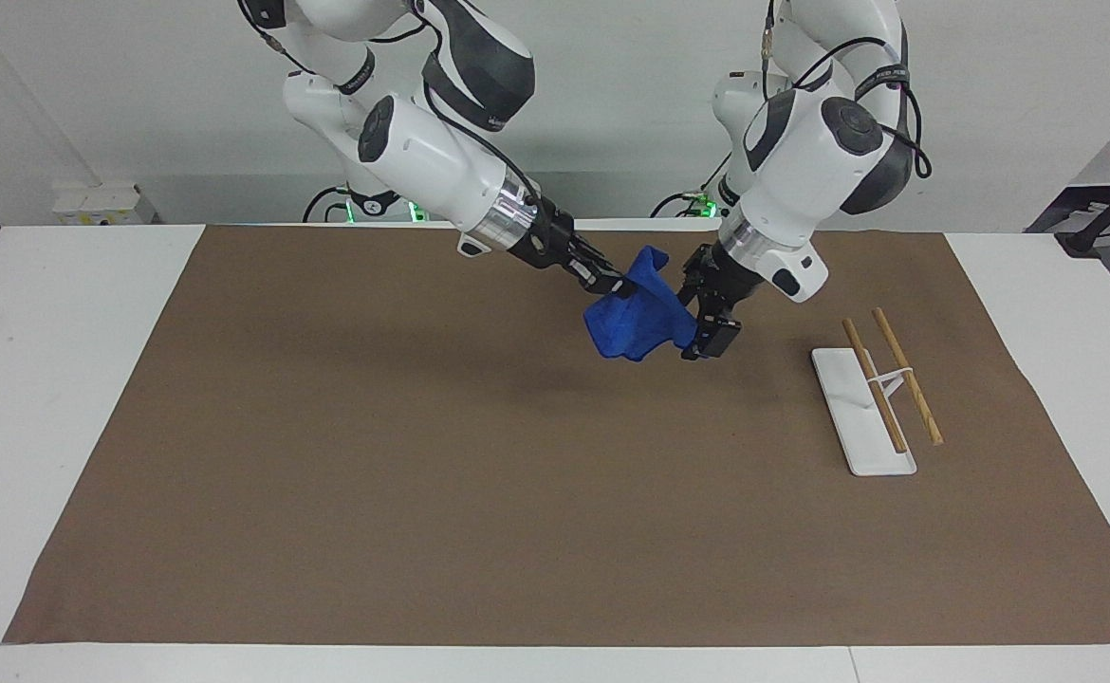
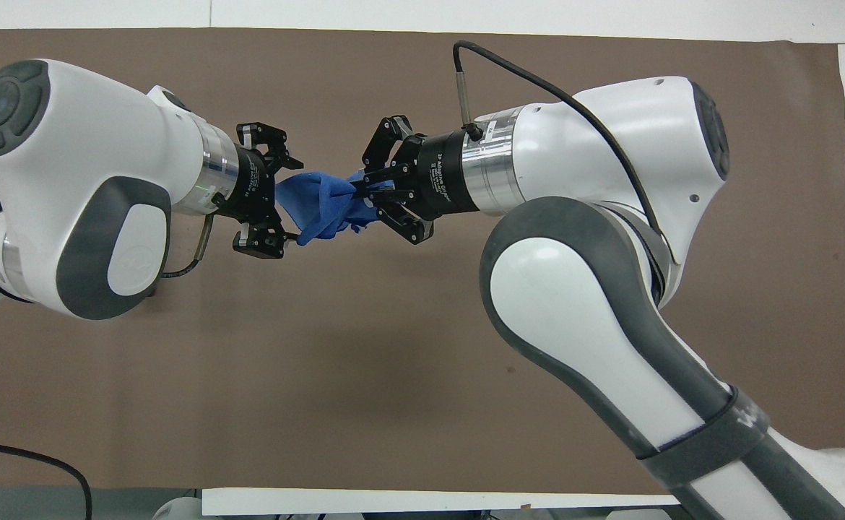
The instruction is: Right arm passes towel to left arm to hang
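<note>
Next, my left gripper grabs the towel by its loose end (image 2: 295,198), since my right gripper's fingers crowd the towel's pinched corner.
My right gripper (image 1: 615,283) is shut on one corner of the blue towel (image 1: 638,324) and holds it in the air over the middle of the brown mat. The towel hangs bunched below the fingers. It also shows in the overhead view (image 2: 318,202), pinched by the right gripper (image 2: 359,192). My left gripper (image 1: 694,318) is open at the towel's free end. In the overhead view the left gripper (image 2: 283,195) has one finger on each side of the cloth, not closed on it.
A white rack (image 1: 861,410) with two wooden rods (image 1: 906,375) stands on the brown mat (image 1: 422,474) toward the left arm's end; the left arm hides it in the overhead view. Two slim arms with green-lit bases (image 1: 749,204) stand at the robots' edge.
</note>
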{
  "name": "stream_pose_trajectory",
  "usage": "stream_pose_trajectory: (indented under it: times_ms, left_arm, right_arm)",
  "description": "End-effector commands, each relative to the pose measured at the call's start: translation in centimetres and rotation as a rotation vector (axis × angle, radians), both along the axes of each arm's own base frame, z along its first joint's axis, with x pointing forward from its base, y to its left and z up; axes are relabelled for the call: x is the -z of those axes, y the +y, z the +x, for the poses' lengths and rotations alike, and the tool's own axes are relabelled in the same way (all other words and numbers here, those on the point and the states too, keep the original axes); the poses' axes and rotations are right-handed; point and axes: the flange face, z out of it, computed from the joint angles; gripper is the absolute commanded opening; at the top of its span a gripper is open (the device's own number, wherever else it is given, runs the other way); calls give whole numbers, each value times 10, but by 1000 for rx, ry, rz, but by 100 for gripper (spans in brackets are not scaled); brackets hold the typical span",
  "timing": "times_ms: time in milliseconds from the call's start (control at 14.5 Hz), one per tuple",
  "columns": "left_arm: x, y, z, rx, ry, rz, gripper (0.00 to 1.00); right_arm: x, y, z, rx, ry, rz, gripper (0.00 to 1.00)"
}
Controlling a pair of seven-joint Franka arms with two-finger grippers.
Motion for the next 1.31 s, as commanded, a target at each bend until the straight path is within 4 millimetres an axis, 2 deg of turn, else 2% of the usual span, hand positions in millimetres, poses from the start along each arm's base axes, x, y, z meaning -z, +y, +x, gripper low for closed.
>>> stream_pose_trajectory:
  times_ms: [0, 69, 138, 206, 275, 481, 550, 1100, 1169, 1238]
  left_arm:
    - [9, -8, -11, -7, 21, -26, 100]
    - [10, -9, -11, -16, 23, -39, 93]
    - [10, -9, -9, -31, 24, -60, 80]
    - [9, -10, -9, -17, 15, -62, 52]
    - [9, -10, -9, -18, 11, -64, 35]
    - [10, -3, -5, -25, 11, -63, 5]
    - [10, -2, -4, -29, 9, -64, 0]
    - [9, 1, -2, -32, 4, -65, 0]
    - [9, 1, -2, -34, 5, -65, 0]
    - [9, 1, -2, -34, 5, -65, 0]
  right_arm:
    - [-3, 7, -2, 7, 7, 21, 0]
    - [-3, 7, -2, 6, 6, 21, 0]
    - [-3, 8, -3, 3, 6, 20, 0]
    - [-3, 8, -3, 2, 5, 20, 0]
    - [-2, 7, -3, 4, 5, 19, 0]
    - [-2, 8, -3, 1, 6, 19, 0]
    - [-2, 8, -3, 0, 4, 19, 0]
    - [-2, 7, -3, -7, -2, 14, 0]
    - [-1, 7, -4, -17, -6, 8, 10]
    - [-1, 7, -3, -26, -12, 6, 34]
